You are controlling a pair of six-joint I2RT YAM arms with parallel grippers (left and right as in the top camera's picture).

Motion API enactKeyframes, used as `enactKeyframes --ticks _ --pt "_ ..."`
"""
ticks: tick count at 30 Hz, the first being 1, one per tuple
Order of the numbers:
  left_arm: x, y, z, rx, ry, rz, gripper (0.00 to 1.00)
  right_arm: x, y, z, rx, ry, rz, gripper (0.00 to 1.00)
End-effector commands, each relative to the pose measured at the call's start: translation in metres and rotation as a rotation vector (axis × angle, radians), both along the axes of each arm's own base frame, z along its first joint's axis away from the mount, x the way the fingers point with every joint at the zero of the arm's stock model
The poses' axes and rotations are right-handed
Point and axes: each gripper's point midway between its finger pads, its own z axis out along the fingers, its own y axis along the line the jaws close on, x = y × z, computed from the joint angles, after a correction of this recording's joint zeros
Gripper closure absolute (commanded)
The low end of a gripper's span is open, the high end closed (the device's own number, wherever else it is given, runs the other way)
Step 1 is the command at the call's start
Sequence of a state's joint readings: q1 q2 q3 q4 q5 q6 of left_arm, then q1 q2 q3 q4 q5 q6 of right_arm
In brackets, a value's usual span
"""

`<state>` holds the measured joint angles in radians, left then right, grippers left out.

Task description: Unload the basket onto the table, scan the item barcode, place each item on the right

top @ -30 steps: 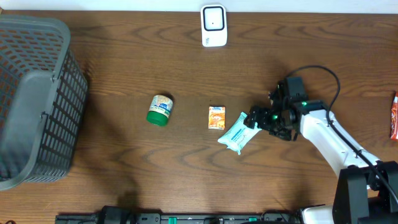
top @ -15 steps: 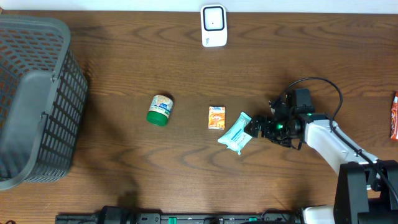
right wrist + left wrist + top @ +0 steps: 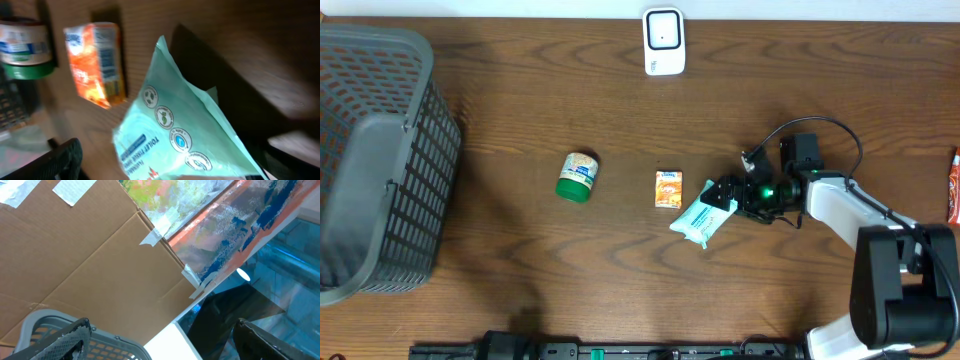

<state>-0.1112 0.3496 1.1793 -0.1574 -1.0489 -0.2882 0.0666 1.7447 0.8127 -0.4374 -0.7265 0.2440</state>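
Observation:
The rest of the pack needs to stay free to flip over for barcode scanning, so the right gripper should next grab the teal wipes pack (image 3: 700,218) by the pack's end nearest it.
A teal wipes pack (image 3: 700,218) lies on the wooden table, just right of a small orange box (image 3: 668,189). My right gripper (image 3: 721,196) is open at the pack's right end, and the pack lies flat between its spread fingers. In the right wrist view the pack (image 3: 185,130) fills the space in front of the right gripper (image 3: 165,170), with the orange box (image 3: 97,62) beyond it. The white scanner (image 3: 663,41) stands at the table's far edge. My left gripper (image 3: 162,337) is open and empty, and it does not show in the overhead view.
A green-lidded jar (image 3: 577,176) lies left of the orange box. A large grey basket (image 3: 370,160) fills the left end of the table; its rim (image 3: 100,345) shows past the left fingers. A red packet (image 3: 954,185) sits at the right edge.
My right arm drew back and down a little, then came forward to the left again with its wrist turned. The wipes pack has stayed in place.

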Motion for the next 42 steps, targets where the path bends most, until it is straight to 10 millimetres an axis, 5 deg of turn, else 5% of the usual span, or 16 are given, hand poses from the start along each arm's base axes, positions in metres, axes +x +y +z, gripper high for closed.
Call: enactKeyframes --ticks 1,12,19,27,30,36,42 --pt "0.0 0.0 0.0 0.002 0.002 0.005 0.09 -0.069 -0.042 -0.089 -0.294 0.279 0.003 0.1" --pt "-0.001 0.0 0.0 0.002 -0.001 0.005 0.09 -0.061 -0.037 -0.092 -0.262 0.244 0.009 0.97" --pt "-0.001 0.0 0.0 0.002 -0.001 0.005 0.09 -0.039 -0.013 -0.068 -0.104 0.135 0.036 0.99" --pt "-0.001 0.0 0.0 0.002 0.0 0.005 0.09 -0.006 0.0 0.038 -0.019 -0.211 0.096 0.99" --pt "-0.001 0.0 0.0 0.002 0.0 0.005 0.09 -0.001 -0.014 0.075 -0.122 -0.353 0.061 0.98" --pt "-0.001 0.0 0.0 0.002 0.0 0.005 0.09 -0.004 -0.075 0.13 -0.517 -0.581 -0.103 0.99" --pt "-0.001 0.0 0.0 0.002 0.0 0.004 0.09 -0.017 -0.123 0.163 -0.813 -0.679 -0.239 0.98"
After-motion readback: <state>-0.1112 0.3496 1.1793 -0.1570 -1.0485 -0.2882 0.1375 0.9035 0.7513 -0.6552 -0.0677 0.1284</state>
